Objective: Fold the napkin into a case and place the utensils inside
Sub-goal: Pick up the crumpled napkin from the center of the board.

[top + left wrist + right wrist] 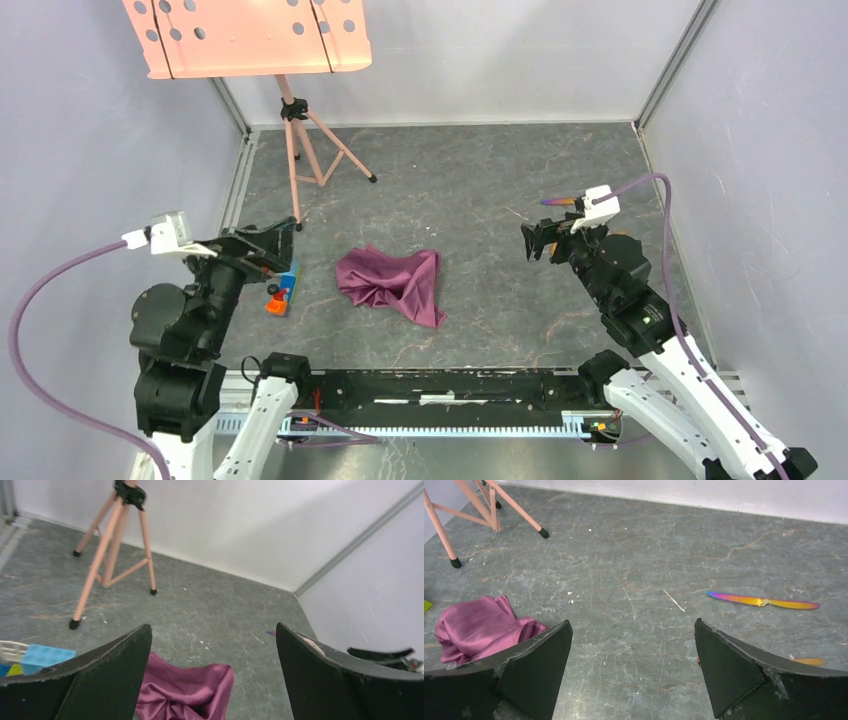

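Observation:
The crumpled napkin will be grabbed next by its nearest edge with my right gripper, so the rest stays free for my left gripper to spread for folding.
The plum-purple napkin (392,283) lies crumpled on the grey table between the arms, not shaped as a case. It also shows in the left wrist view (185,690) and the right wrist view (474,630). My left gripper (272,243) is open and empty, held above the table left of the napkin; its jaws stand wide apart (214,626). My right gripper (540,240) is open and empty (632,621), right of the napkin. The rainbow knife (764,601) lies flat beyond the right gripper. A gold bit of the spoon (809,661) shows by the right finger; the rest is hidden.
A small blue-and-orange blocky object (283,290) sits left of the napkin, near the left gripper (45,656). A pink tripod stand (300,150) with a perforated pink panel (250,35) stands at the back left. White walls enclose the table.

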`<state>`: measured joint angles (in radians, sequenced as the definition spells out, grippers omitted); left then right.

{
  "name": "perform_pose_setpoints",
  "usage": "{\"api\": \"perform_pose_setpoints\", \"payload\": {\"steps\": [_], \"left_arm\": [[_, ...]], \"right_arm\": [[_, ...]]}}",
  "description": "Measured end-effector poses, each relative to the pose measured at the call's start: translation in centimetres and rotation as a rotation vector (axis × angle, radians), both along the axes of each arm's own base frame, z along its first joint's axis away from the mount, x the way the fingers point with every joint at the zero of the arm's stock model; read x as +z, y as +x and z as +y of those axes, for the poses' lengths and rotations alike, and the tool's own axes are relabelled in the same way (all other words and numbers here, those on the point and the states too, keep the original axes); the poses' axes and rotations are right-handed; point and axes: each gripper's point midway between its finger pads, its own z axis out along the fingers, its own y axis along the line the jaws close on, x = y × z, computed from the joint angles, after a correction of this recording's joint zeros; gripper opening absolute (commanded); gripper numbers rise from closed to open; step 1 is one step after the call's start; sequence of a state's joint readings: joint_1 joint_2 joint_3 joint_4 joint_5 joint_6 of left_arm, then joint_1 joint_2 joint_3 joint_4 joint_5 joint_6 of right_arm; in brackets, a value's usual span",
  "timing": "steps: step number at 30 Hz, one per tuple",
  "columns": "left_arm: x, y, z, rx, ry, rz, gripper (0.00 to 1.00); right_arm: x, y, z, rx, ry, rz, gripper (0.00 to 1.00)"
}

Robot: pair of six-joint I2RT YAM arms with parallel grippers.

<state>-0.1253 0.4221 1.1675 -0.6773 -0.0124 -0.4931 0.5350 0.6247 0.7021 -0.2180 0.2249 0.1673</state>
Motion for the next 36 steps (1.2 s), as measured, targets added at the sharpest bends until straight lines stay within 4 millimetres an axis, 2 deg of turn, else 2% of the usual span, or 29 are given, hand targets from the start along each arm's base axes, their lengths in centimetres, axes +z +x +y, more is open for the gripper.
{"api": "perform_pose_setpoints", "payload": {"steps": [2, 5, 6, 8, 12, 14, 17, 21, 24, 29, 34, 36], "left_arm": [[-0.5, 0.6, -1.0, -0.053, 0.006, 0.029, 1.0], [-2.6, 2.4, -3.0, -0.153, -0.003, 0.12, 1.0], [-3.8, 3.1, -3.8, -0.191, -0.009, 0.167, 1.0], [-7.0, 4.4, -5.2, -0.259, -0.024, 0.28, 1.0], [-12.7, 5.6, -7.0, -0.354, -0.045, 0.471, 1.0], [-15.0, 5.6, -7.7, -0.387, -0.053, 0.546, 1.0], [-17.4, 4.8, -8.8, -0.44, -0.047, 0.608, 1.0], [-20.0, 3.1, -11.3, -0.528, 0.012, 0.678, 1.0], [-21.9, 2.0, -13.2, -0.579, 0.073, 0.736, 1.0], [-24.4, 1.8, -15.2, -0.573, 0.145, 0.81, 1.0], [-24.9, 2.1, -15.6, -0.532, 0.166, 0.806, 1.0], [-24.9, 2.4, -15.3, -0.494, 0.163, 0.801, 1.0]], "right_arm": [[-0.7, 0.1, 0.4, 0.013, 0.003, 0.021, 0.98], [-2.9, 0.5, 2.0, 0.071, 0.011, 0.077, 0.98], [-3.7, 0.5, 2.7, 0.099, 0.019, 0.09, 0.98], [-6.7, -0.1, 4.7, 0.197, 0.038, 0.15, 0.98], [-13.4, -3.5, 9.4, 0.433, 0.062, 0.336, 0.98], [-15.9, -6.1, 11.9, 0.565, 0.075, 0.422, 0.98], [-18.2, -10.1, 14.6, 0.728, 0.094, 0.498, 0.97], [-19.8, -14.0, 16.7, 0.868, 0.097, 0.534, 0.9], [-20.3, -14.8, 17.8, 0.897, 0.092, 0.525, 0.83], [-21.1, -13.4, 18.7, 0.842, 0.089, 0.488, 0.73], [-22.3, -11.8, 19.5, 0.772, 0.117, 0.484, 0.67], [-22.9, -11.5, 20.0, 0.761, 0.126, 0.5, 0.56]]}}
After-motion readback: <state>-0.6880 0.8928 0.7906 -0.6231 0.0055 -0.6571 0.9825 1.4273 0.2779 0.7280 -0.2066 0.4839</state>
